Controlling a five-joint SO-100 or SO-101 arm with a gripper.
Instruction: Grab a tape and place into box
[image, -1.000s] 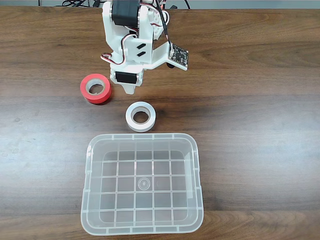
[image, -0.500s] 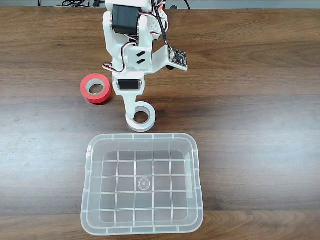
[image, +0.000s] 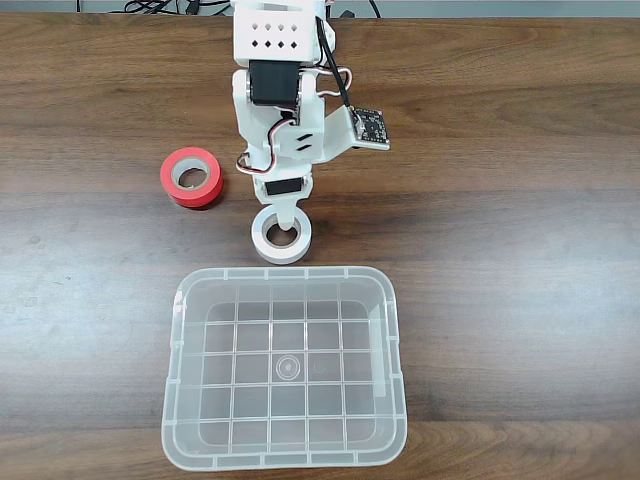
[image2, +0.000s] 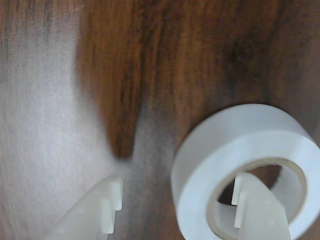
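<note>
I will grab the roll by its ring wall (image: 261, 234), then put the white tape into the box.
The white tape (image: 266, 243) lies flat on the wooden table, just beyond the far rim of the clear box (image: 285, 272). My gripper (image: 281, 226) has come down on it, and one finger (image: 288, 218) reaches into the hollow centre. In the wrist view the tape (image2: 210, 150) fills the lower right. My gripper (image2: 177, 192) stands open astride the roll's left wall: one finger (image2: 257, 207) is inside the hole, the other finger (image2: 97, 212) is outside on the bare wood. The jaws are apart and not pressing on the wall.
A red roll (image: 192, 176) with a grey core sits to the left of the arm in the fixed view. The box's grid-patterned bottom (image: 285, 368) holds nothing. Bare wooden table (image: 500, 250) stretches to the right.
The arm has swung right and lowered from beside the red roll onto the white tape; one finger now sits in its hole. The tape, red roll and box have not moved.
</note>
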